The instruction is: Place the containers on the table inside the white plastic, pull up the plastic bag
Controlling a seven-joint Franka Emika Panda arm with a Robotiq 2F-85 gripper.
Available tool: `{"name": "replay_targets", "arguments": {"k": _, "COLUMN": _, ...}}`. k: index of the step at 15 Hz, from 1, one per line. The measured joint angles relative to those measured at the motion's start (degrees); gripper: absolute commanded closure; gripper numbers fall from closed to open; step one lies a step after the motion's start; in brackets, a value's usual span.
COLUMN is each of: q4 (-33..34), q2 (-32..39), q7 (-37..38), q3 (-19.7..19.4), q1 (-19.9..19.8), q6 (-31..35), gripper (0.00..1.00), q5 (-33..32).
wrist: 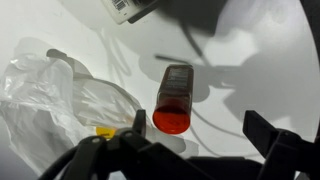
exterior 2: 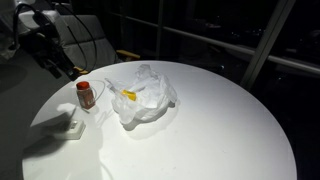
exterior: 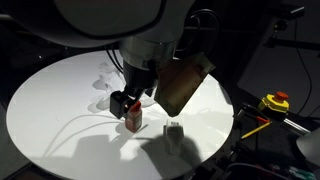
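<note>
I should grab the spice bottle next, from above and by its red lid. The bottle's clear body then stays free to go into the white plastic bag.
A clear spice bottle with a red lid [exterior 2: 86, 94] stands upright on the round white table [exterior 2: 200, 130]; it also shows in an exterior view [exterior: 132, 119] and in the wrist view [wrist: 173, 100]. A small white container [exterior 2: 73, 126] lies near it, seen too in an exterior view [exterior: 174, 132] and at the top of the wrist view [wrist: 135, 8]. The crumpled white plastic bag [exterior 2: 147, 97] lies beside the bottle with a yellow item [exterior 2: 130, 96] inside. My gripper [wrist: 200, 135] is open and empty, hovering above the bottle [exterior: 125, 102], its left finger near the red lid.
A chair back [exterior 2: 95, 35] stands behind the table. A yellow device with a red button [exterior: 276, 101] and cables sit off the table edge. The bag also shows at the left of the wrist view [wrist: 50, 95].
</note>
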Motion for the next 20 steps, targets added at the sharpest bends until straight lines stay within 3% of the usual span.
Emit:
{"name": "replay_targets", "arguments": {"k": 9, "q4": 3.5, "q2": 5.1, "q7": 2.7, "q3": -1.5, "q1": -0.6, "q6": 0.0, "gripper": 0.00, "q5": -3.8}}
{"name": "replay_targets", "arguments": {"k": 11, "q4": 4.6, "q2": 5.7, "q7": 2.7, "q3": -1.5, "q1": -1.1, "q6": 0.0, "gripper": 0.27, "q5": -3.8}}
{"name": "replay_targets", "arguments": {"k": 16, "q4": 6.6, "q2": 7.3, "q7": 2.7, "q3": -1.5, "q1": -2.1, "q6": 0.3, "gripper": 0.67, "q5": -3.8}}
{"name": "replay_targets", "arguments": {"k": 17, "q4": 7.0, "q2": 7.7, "q7": 2.7, "q3": -1.5, "q1": -2.2, "q6": 0.3, "gripper": 0.73, "q5": -3.8}}
{"name": "replay_targets", "arguments": {"k": 20, "q4": 7.8, "q2": 8.0, "q7": 2.7, "q3": -1.5, "q1": -2.3, "q6": 1.3, "gripper": 0.75, "q5": -3.8}}
